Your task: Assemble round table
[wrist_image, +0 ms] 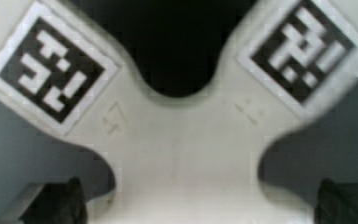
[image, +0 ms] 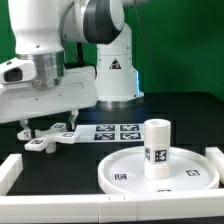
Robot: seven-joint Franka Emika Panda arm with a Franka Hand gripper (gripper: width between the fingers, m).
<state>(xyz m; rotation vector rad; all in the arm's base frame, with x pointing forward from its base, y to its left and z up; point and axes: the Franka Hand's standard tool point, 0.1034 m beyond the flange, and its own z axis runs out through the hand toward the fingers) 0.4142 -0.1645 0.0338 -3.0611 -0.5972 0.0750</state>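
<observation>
The robot's gripper will next fit the cross-shaped base onto the cylinder leg (image: 157, 148), so it will grab the base by its narrow middle.
The flat white cross-shaped base (image: 52, 142) lies on the dark table at the exterior view's left, with tags on its arms. My gripper (image: 46, 132) has come down over it and is open. In the wrist view the base (wrist_image: 185, 130) fills the picture; two tagged arms spread away and one plain arm runs between my dark fingers (wrist_image: 51, 200). My gripper (wrist_image: 197, 205) straddles that arm with a gap on each side. The large rimmed round disc (image: 125, 172) lies at the exterior view's right. The short thick cylinder leg (image: 157, 148) stands upright on it.
The marker board (image: 115, 131) lies flat behind the disc, near the arm's foot. White border blocks (image: 60, 210) run along the front and both sides of the work area. A green wall stands at the back.
</observation>
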